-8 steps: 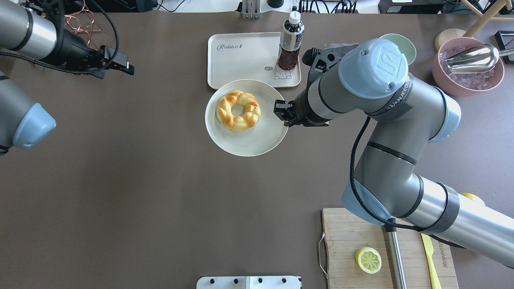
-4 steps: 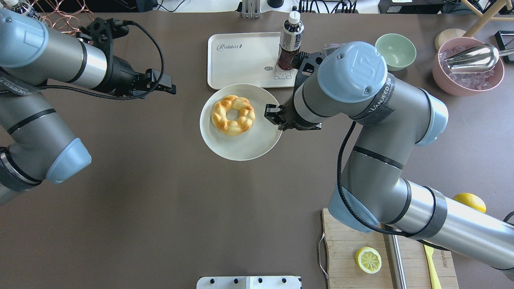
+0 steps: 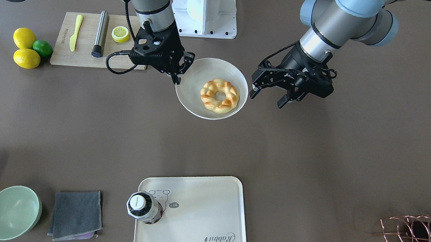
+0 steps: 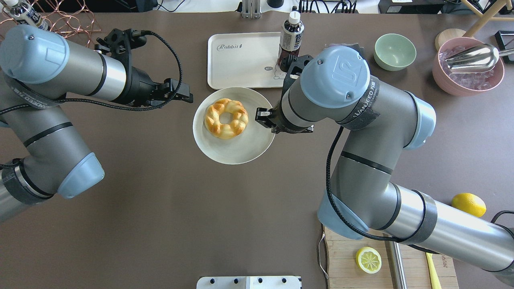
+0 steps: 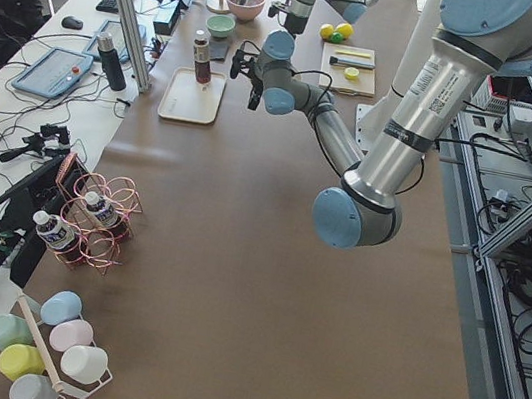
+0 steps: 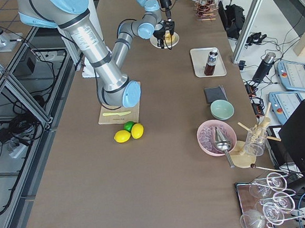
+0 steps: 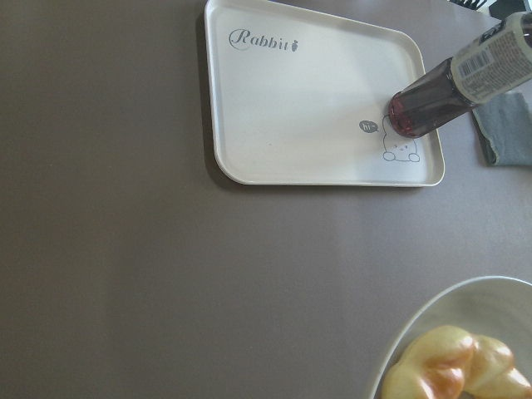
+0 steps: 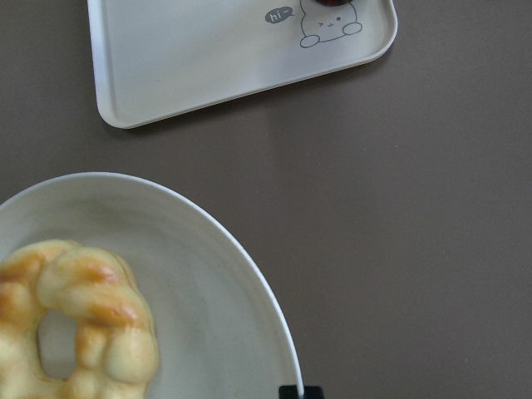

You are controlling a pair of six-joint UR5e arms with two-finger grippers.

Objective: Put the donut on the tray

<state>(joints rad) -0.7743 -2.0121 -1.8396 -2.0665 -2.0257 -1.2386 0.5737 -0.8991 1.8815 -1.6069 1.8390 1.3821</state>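
Observation:
The braided donut (image 3: 219, 95) lies loose in the middle of the plate. My left gripper next needs to pinch the plate by its bare rim (image 3: 247, 89) to take the plate over from my right gripper.
The golden braided donut (image 4: 226, 118) lies on a round white plate (image 4: 237, 150). My right gripper (image 4: 263, 116) is shut on the plate's right rim and holds it just in front of the tray. The cream "Rabbit" tray (image 4: 241, 64) lies behind the plate and carries a dark bottle (image 4: 290, 40) on its right corner. My left gripper (image 4: 184, 95) is open and empty, a little left of the plate. In the front-facing view, the left gripper (image 3: 267, 98) stands beside the plate's rim (image 3: 241, 77) with the donut (image 3: 219, 95) inside. The right wrist view shows donut (image 8: 91, 316), plate (image 8: 208, 274) and tray (image 8: 208, 58).
A green bowl (image 4: 395, 51) and a pink bowl with a metal scoop (image 4: 468, 66) stand back right. A wooden cutting board with a lemon slice (image 4: 368, 259) lies front right, a lemon (image 4: 468, 202) beside it. A grey cloth (image 3: 76, 213) and a copper wire rack (image 3: 415, 241) are at the far edge.
My right gripper has carried the plate with the donut leftward and off the tray's front edge. My left arm has swung in from the left toward the plate.

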